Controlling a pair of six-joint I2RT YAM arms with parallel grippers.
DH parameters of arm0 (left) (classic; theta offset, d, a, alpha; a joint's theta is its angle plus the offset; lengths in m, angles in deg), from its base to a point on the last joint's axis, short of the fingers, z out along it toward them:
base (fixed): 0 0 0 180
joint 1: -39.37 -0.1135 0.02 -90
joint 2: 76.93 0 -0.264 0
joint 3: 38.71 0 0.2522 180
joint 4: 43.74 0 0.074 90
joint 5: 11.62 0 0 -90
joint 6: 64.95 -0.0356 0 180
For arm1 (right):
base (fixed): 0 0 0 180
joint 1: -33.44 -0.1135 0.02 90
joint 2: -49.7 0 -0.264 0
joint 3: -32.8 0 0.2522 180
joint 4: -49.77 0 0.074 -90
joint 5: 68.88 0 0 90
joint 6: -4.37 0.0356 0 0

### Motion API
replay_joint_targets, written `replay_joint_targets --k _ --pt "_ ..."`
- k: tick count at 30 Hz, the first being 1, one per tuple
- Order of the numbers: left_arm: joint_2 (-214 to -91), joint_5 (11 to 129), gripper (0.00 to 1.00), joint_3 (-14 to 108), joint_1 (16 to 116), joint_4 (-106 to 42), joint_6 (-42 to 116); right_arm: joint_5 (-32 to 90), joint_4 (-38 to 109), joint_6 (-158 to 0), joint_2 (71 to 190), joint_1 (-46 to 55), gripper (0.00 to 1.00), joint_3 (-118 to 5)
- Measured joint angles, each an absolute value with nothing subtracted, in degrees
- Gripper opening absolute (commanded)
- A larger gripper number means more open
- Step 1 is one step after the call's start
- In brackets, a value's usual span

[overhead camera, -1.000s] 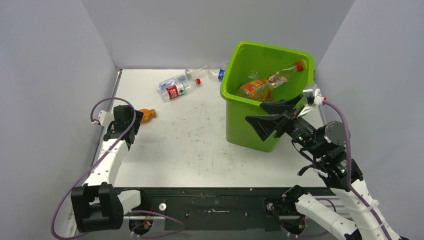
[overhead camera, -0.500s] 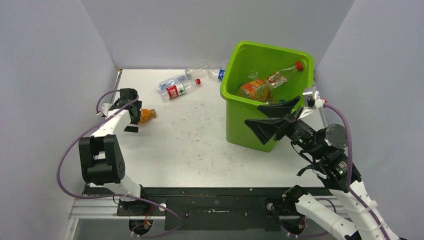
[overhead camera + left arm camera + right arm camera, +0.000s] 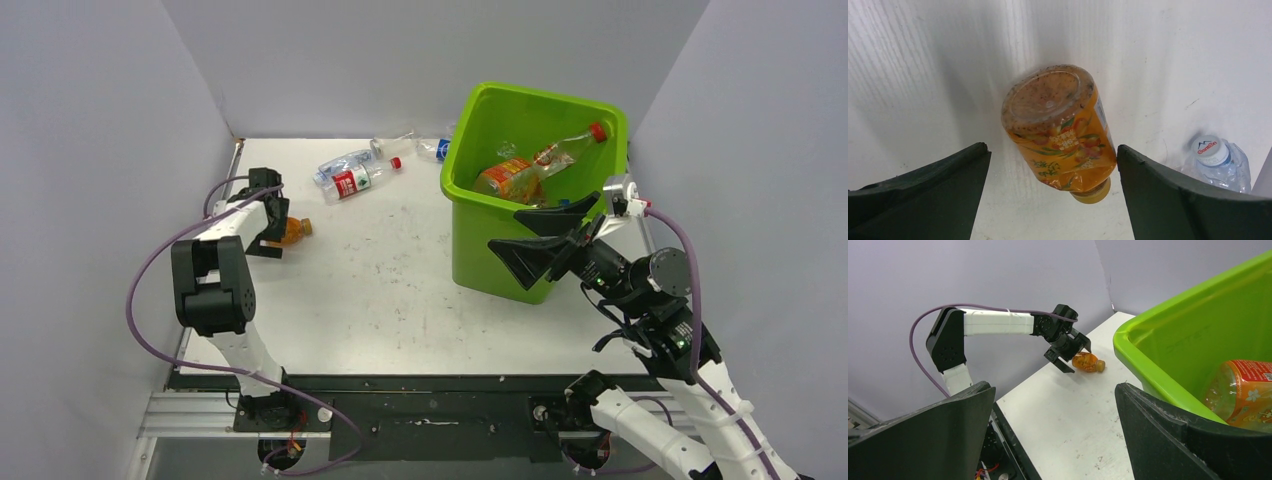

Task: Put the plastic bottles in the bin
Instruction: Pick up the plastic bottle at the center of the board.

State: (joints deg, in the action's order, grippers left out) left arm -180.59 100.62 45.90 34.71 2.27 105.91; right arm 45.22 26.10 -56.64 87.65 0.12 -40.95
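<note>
My left gripper needs to take hold of the small orange bottle next, across its labelled body point(image 3: 290, 232) point(image 3: 1067, 145), from the bottle's base end. The end with the cap will then stay free for the handover to my right gripper.
A small orange bottle point(image 3: 291, 231) lies on the white table near the left wall, its base toward the left wrist camera point(image 3: 1060, 130). My left gripper point(image 3: 272, 228) is open, one finger on each side of this bottle point(image 3: 1086, 362) with a gap on one side only. The lime-green bin point(image 3: 480, 235) stands at the right and holds an orange-labelled bottle point(image 3: 508, 178) and a clear red-capped bottle point(image 3: 570, 146). My right gripper point(image 3: 508, 225) hangs open and empty in front of the bin's near wall point(image 3: 1168, 355). Several clear bottles point(image 3: 355, 180) lie at the back of the table.
Grey walls close in the table on three sides; the left wall is close to my left gripper. A clear bottle with a white cap point(image 3: 1215, 160) lies beyond the orange one. A black rail point(image 3: 430, 400) with the arm bases runs along the near edge.
My left arm has reached forward and turned, bringing its open gripper around the orange bottle. The right gripper has shifted only slightly beside the bin.
</note>
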Motion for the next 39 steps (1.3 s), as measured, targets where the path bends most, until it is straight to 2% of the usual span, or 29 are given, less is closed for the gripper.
replay_joint_targets --k 7,15,19,25,31,34,39 --pt "-183.8 99.6 0.77 46.9 34.7 1.4 104.9 45.2 26.1 -56.6 87.9 0.1 0.94 -40.9" --pt "-181.8 97.7 0.41 40.7 34.7 -6.5 102.7 45.2 26.2 -55.9 87.9 0.1 0.94 -40.9" --pt "-178.2 95.9 0.29 36.9 34.7 -8.4 101.2 45.1 26.0 -55.9 87.9 0.1 0.94 -40.9" --pt "-161.9 87.6 0.26 28.5 34.7 -15.7 96.7 44.8 23.7 -56.6 88.4 0.1 0.94 -41.6" --pt "-138.6 73.3 0.26 17.6 35.4 -35.5 94.1 44.8 21.3 -59.5 93.9 0.1 0.96 -46.3" --pt "-133.2 67.1 0.25 17.8 37.5 -42.1 90.1 45.7 21.3 -59.9 98.3 -0.1 0.97 -49.7" --pt "-127.9 58.2 0.24 19.9 46.7 -50.0 79.2 42.7 20.6 -61.4 105.0 -4.5 0.98 -54.6"
